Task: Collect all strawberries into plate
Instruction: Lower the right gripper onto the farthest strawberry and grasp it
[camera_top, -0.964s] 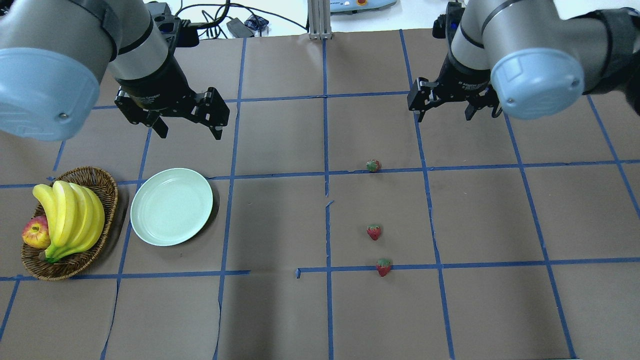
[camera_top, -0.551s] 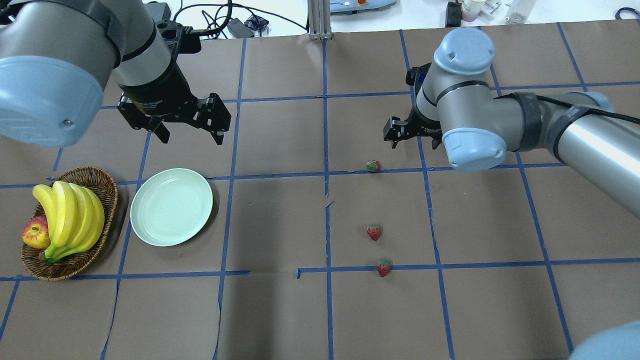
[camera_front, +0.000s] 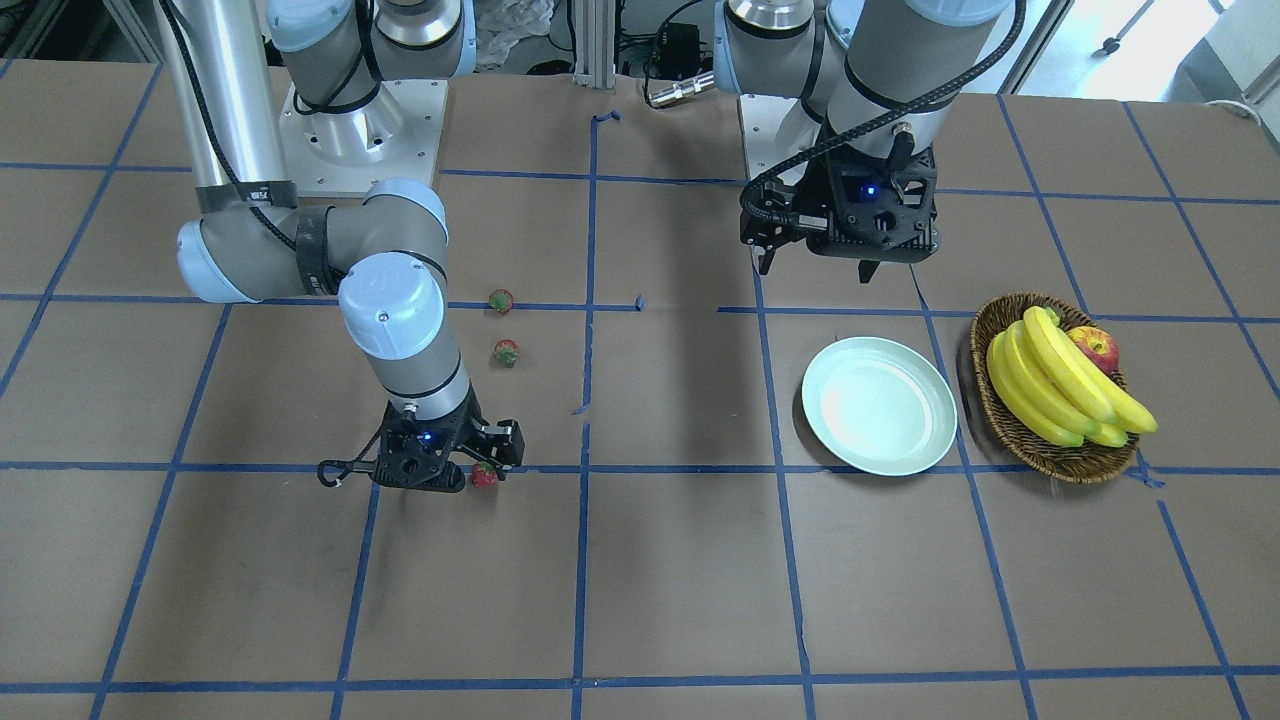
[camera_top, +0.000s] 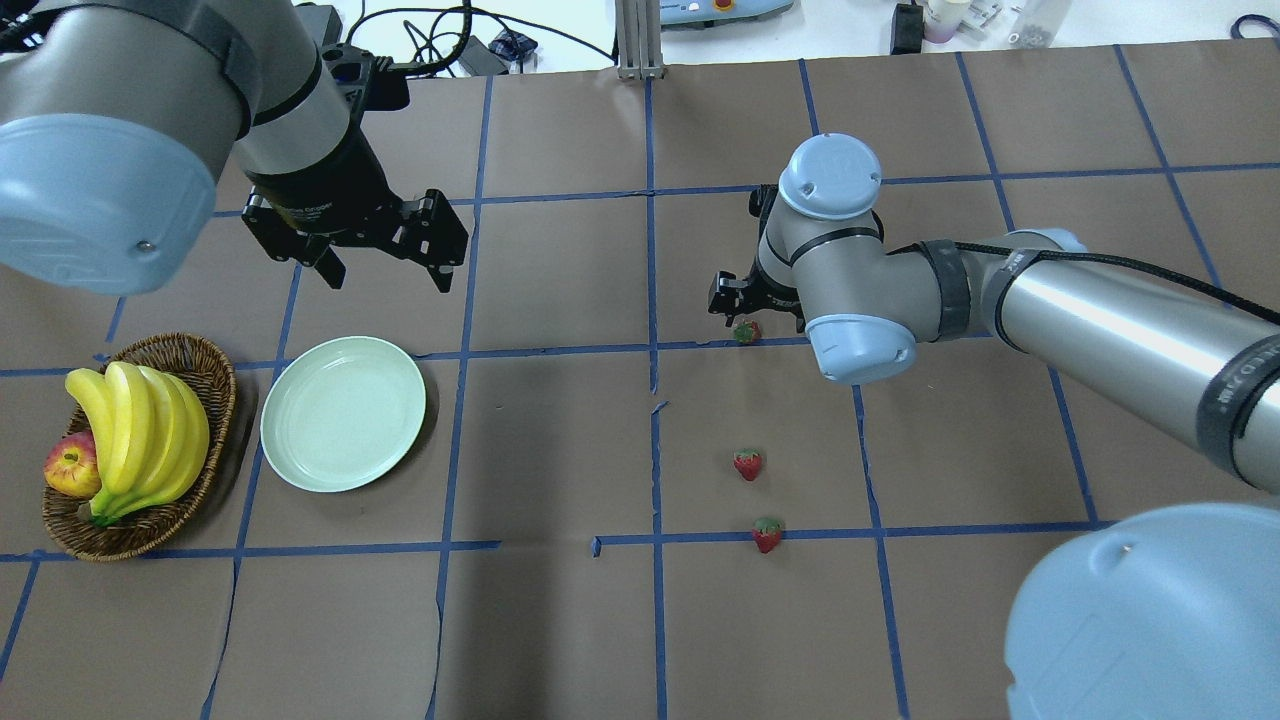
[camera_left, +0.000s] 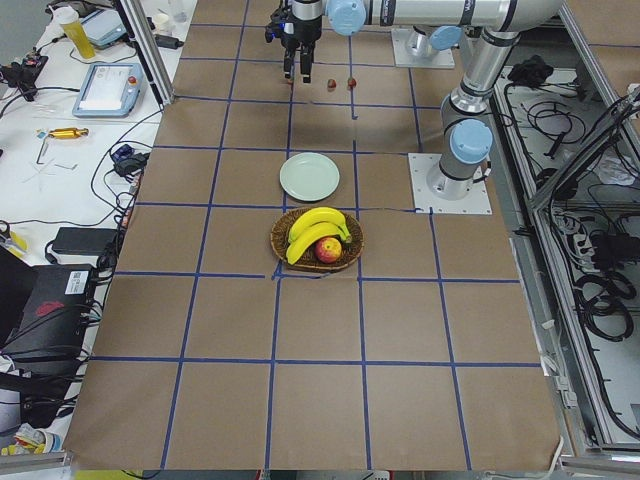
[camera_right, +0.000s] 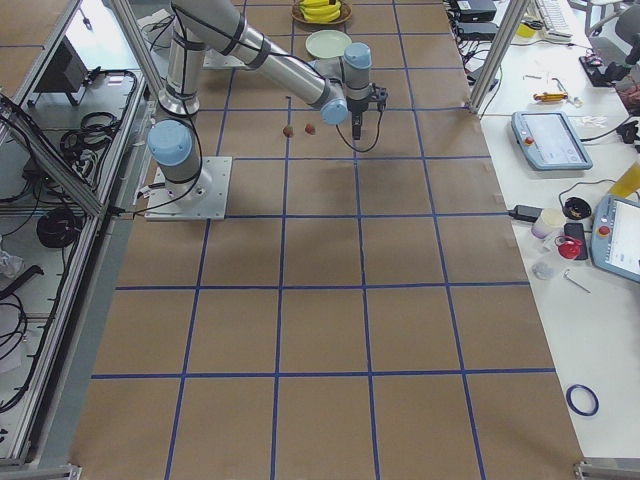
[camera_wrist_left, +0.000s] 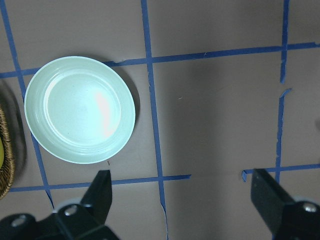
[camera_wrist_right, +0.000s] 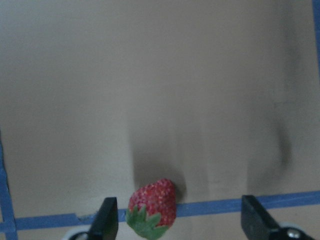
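Note:
My right gripper should collect the farthest strawberry into the plate (camera_front: 879, 406), so it should next grab the strawberry by its plump red body (camera_front: 483, 476).
Three strawberries lie right of centre: one far (camera_top: 746, 331), one middle (camera_top: 748, 464), one near (camera_top: 767, 534). My right gripper (camera_top: 745, 310) is open and low over the far strawberry (camera_front: 485, 476). In the right wrist view that strawberry (camera_wrist_right: 152, 205) sits between the fingers (camera_wrist_right: 107, 217), close to the left one and untouched. The mint-green plate (camera_top: 343, 413) lies empty at the left. My left gripper (camera_top: 385, 265) hangs open and empty beyond the plate (camera_wrist_left: 80, 109), above the table.
A wicker basket (camera_top: 215, 370) with bananas (camera_top: 140, 430) and an apple (camera_top: 70, 468) stands just left of the plate. Brown paper with blue tape lines covers the table. Cables and devices lie past the far edge.
My right arm has swung left and down, bringing its open gripper from the far right to the far strawberry. The left gripper has barely moved. The strawberries and plate have not moved.

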